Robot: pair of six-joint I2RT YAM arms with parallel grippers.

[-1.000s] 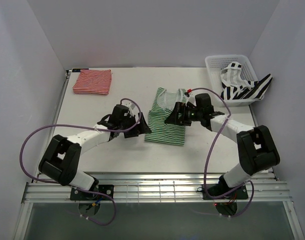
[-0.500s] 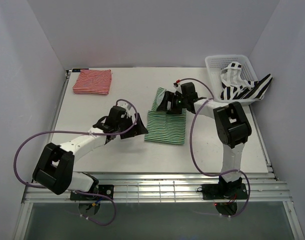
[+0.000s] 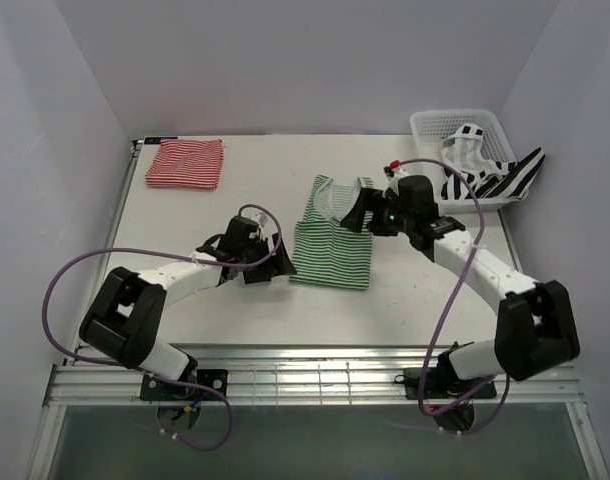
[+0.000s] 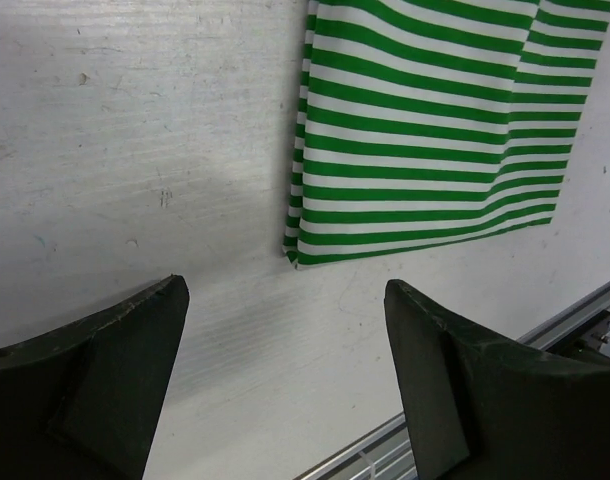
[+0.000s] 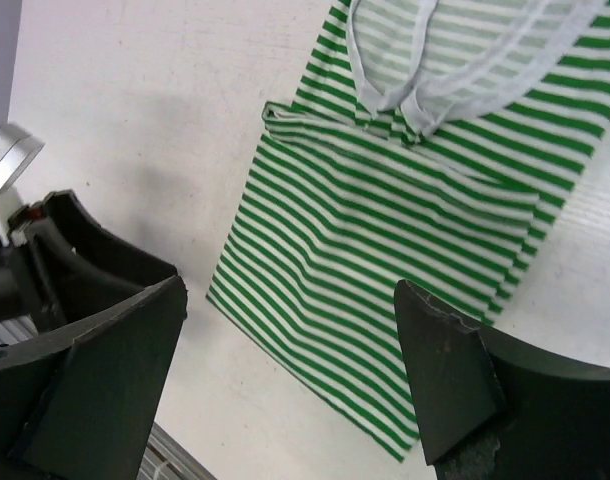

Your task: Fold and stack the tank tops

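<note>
Next, my left gripper grabs the green-and-white tank top's near corner [image 3: 293, 279] [image 4: 300, 258], to then fold the tank top's near edge toward the straps.
The green-and-white tank top [image 3: 332, 240] lies part-folded at mid-table, straps toward the far side; it also shows in the left wrist view [image 4: 425, 130] and the right wrist view [image 5: 405, 230]. My left gripper [image 3: 273, 262] is open and empty, low over bare table just left of its near left corner. My right gripper [image 3: 357, 215] is open and empty above the top's far right part. The red-and-white tank top [image 3: 186, 164] lies folded at the far left. The black-and-white tank top [image 3: 485, 170] hangs out of the white basket [image 3: 435, 124].
The basket stands at the far right corner. White walls close in the table on three sides. A metal rail [image 3: 315, 380] runs along the near edge. Purple cables [image 3: 55, 290] loop from both arms.
My right gripper pulled back from the top's far straps toward the right and rose a little. My left gripper shifted slightly nearer the top's near left corner. The green top lies as before.
</note>
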